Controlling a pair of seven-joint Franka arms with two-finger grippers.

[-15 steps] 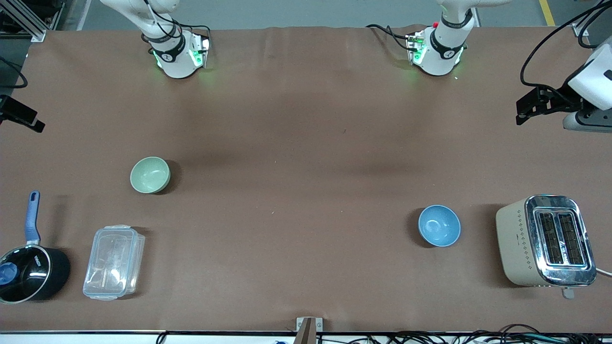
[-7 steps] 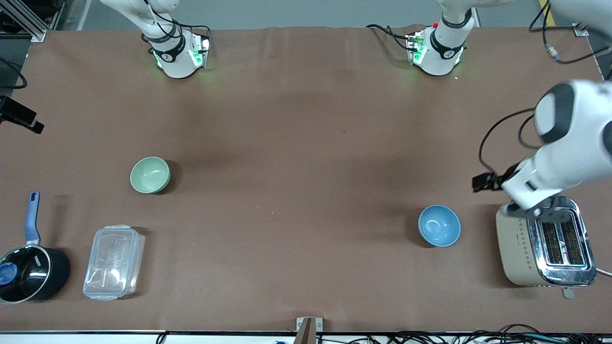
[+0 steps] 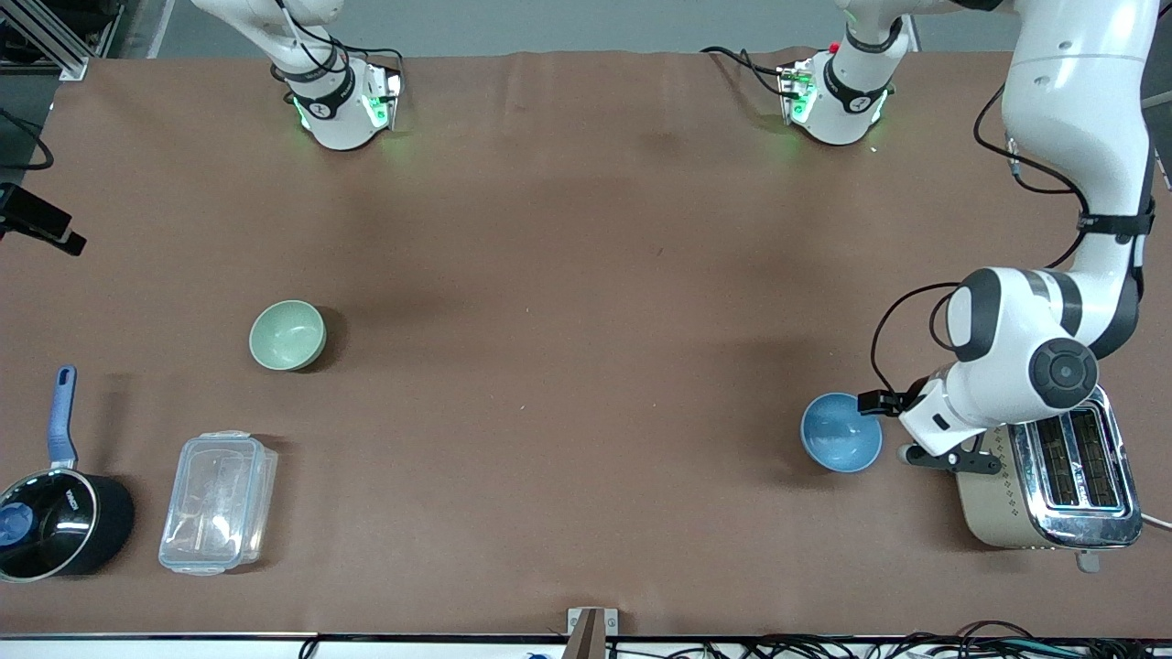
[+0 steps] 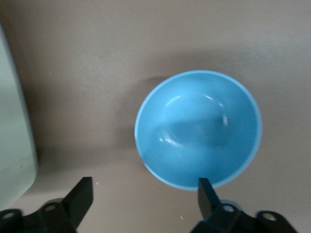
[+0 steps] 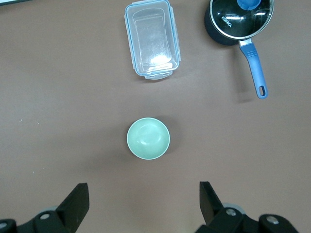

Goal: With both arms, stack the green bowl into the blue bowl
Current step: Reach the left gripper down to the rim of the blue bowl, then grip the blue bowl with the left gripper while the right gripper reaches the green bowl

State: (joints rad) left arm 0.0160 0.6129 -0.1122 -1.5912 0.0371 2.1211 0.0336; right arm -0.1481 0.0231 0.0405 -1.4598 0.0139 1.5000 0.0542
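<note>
I should next stack the green bowl into the blue bowl (image 3: 841,431), so I need to grab the green bowl by its rim with my right gripper.
The green bowl (image 3: 287,335) stands upright on the brown table toward the right arm's end; it also shows in the right wrist view (image 5: 148,138). The blue bowl (image 3: 841,431) stands upright toward the left arm's end, beside the toaster. My left gripper (image 3: 943,458) is low between the blue bowl and the toaster. In the left wrist view it (image 4: 145,194) is open and empty, with the blue bowl (image 4: 198,128) just ahead of one fingertip. My right gripper (image 5: 144,199) is open and empty, high above the table near the green bowl; its tip shows at the left edge of the front view.
A beige and chrome toaster (image 3: 1044,476) stands at the left arm's end, partly under the left arm's wrist. A clear lidded container (image 3: 218,502) and a black saucepan with a blue handle (image 3: 55,513) lie nearer the front camera than the green bowl.
The left arm has swung in from the table's edge and come down beside the blue bowl, next to the toaster. The bowls have not moved.
</note>
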